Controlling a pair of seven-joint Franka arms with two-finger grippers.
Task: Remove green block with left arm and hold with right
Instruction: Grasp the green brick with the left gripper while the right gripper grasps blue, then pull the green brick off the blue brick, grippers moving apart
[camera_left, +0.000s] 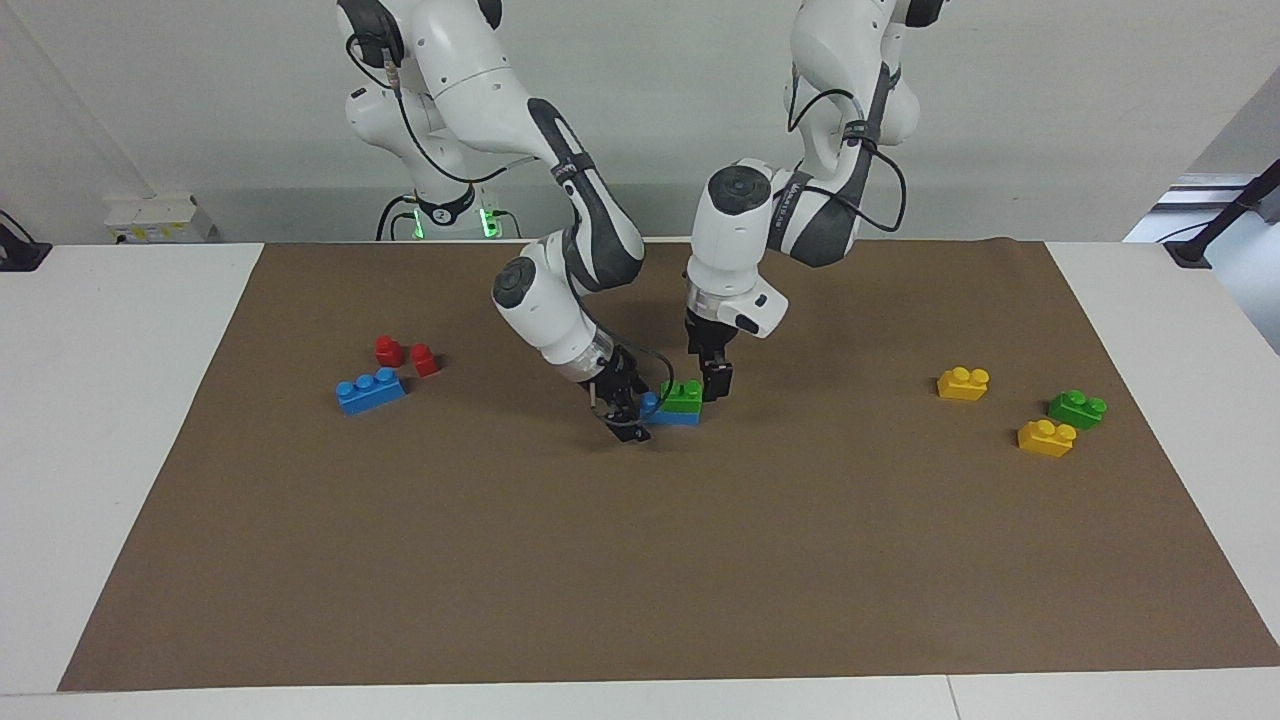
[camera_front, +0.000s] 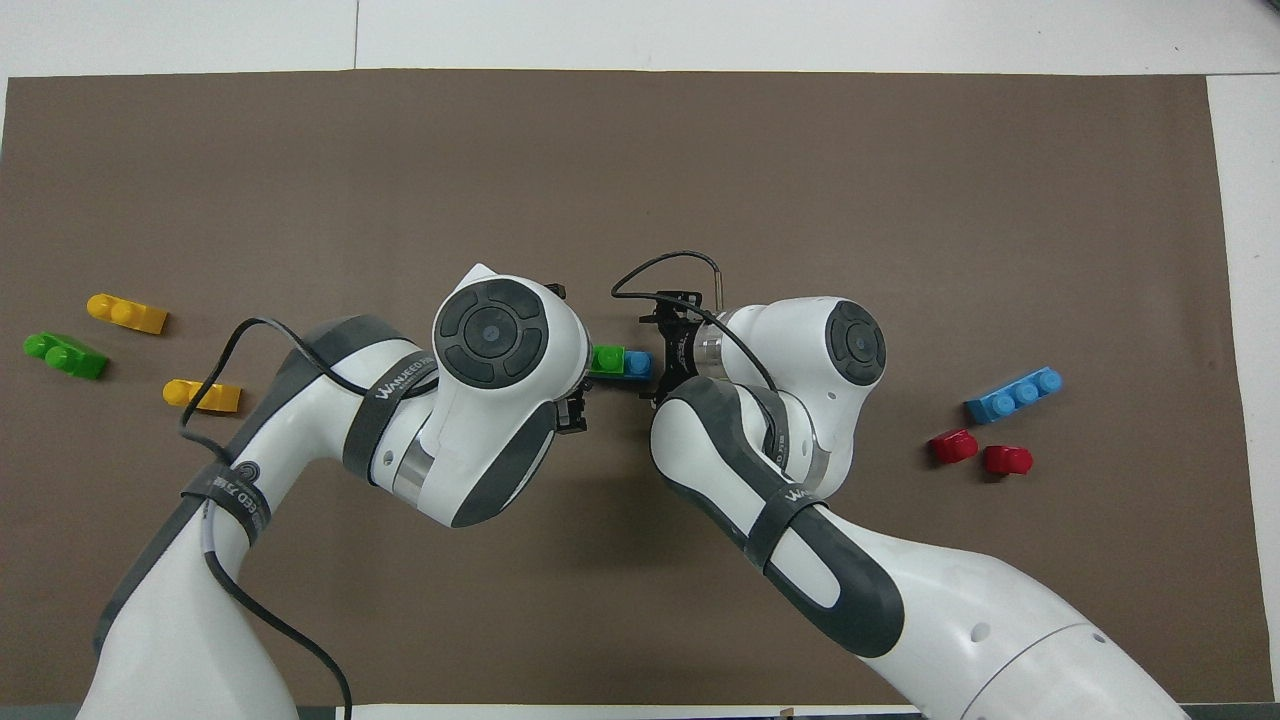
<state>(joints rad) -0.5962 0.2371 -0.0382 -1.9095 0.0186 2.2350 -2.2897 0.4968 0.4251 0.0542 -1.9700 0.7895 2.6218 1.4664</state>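
The blue brick's bare end (camera_front: 639, 364) is beside my right gripper's fingers, beyond the green block (camera_front: 608, 360). My right gripper would catch the brick if it closed now, so I should close.
A green block (camera_left: 684, 394) sits stacked on one end of a blue brick (camera_left: 676, 414) at the middle of the mat; both also show in the overhead view, the green block (camera_front: 605, 358) and the blue brick (camera_front: 638, 363). My left gripper (camera_left: 713, 384) is raised near the green block's end toward the left arm's end of the table. My right gripper (camera_left: 629, 414) is low at the blue brick's bare end (camera_front: 657, 358). In the overhead view the left hand covers its own tips. Neither gripper grips anything.
A second green block (camera_left: 1077, 408) and two yellow bricks (camera_left: 963, 383) (camera_left: 1046, 438) lie toward the left arm's end of the table. A blue three-stud brick (camera_left: 370, 391) and two small red blocks (camera_left: 389, 350) (camera_left: 425, 360) lie toward the right arm's end.
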